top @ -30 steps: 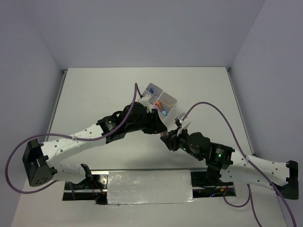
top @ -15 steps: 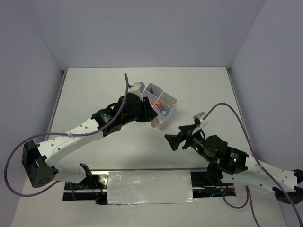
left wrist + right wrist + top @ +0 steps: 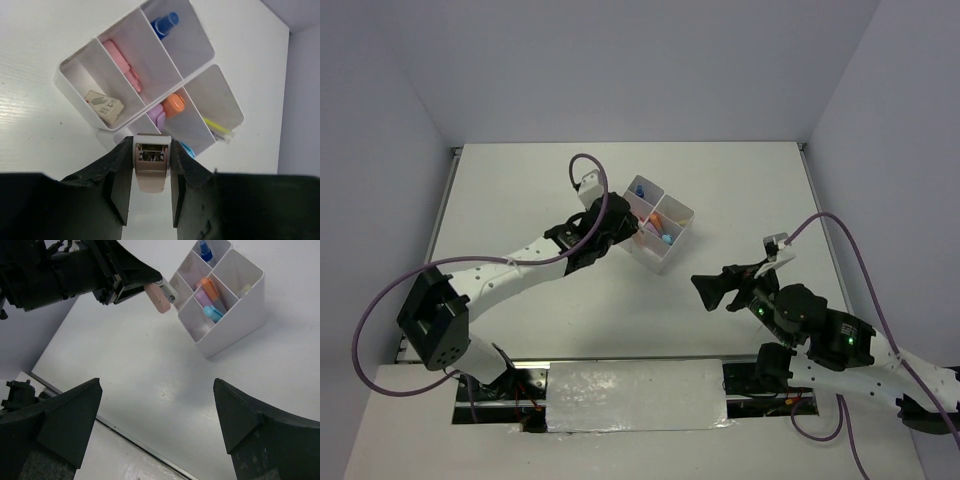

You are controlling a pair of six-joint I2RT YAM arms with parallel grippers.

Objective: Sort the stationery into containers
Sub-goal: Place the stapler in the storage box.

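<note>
The stapler (image 3: pixel 152 172) hangs beside the box's corner and would fall outside if released, so my left gripper should move it about 7 cm down and about 2 cm to the right, into the box's empty section, before opening.
The white six-compartment box (image 3: pixel 672 256) stands mid-table. It holds a small box of staples (image 3: pixel 102 104), a pink item (image 3: pixel 122 62), a blue-capped tube (image 3: pixel 165 24), orange (image 3: pixel 174 104), purple (image 3: pixel 156 115) and blue (image 3: pixel 214 314) highlighters, and a yellow pen (image 3: pixel 217 127). My left gripper (image 3: pixel 632 240) (image 3: pixel 151 147) is shut on a pink mini stapler (image 3: pixel 152 172) (image 3: pixel 161 297). It holds the stapler in the air at the box's left corner, about rim height. My right gripper (image 3: pixel 705 287) (image 3: pixel 157 390) hangs open and empty to the right of the box (image 3: pixel 235 330), over bare table.
The table's near edge and a metal strip (image 3: pixel 125 437) lie just below my right gripper. The left arm (image 3: pixel 510 272) stretches across the table's left half. Purple cables (image 3: pixel 840 250) loop above both arms.
My right gripper has opened and drawn back to the right, away from the left gripper. My left gripper has carried the stapler down and left to the box's corner.
</note>
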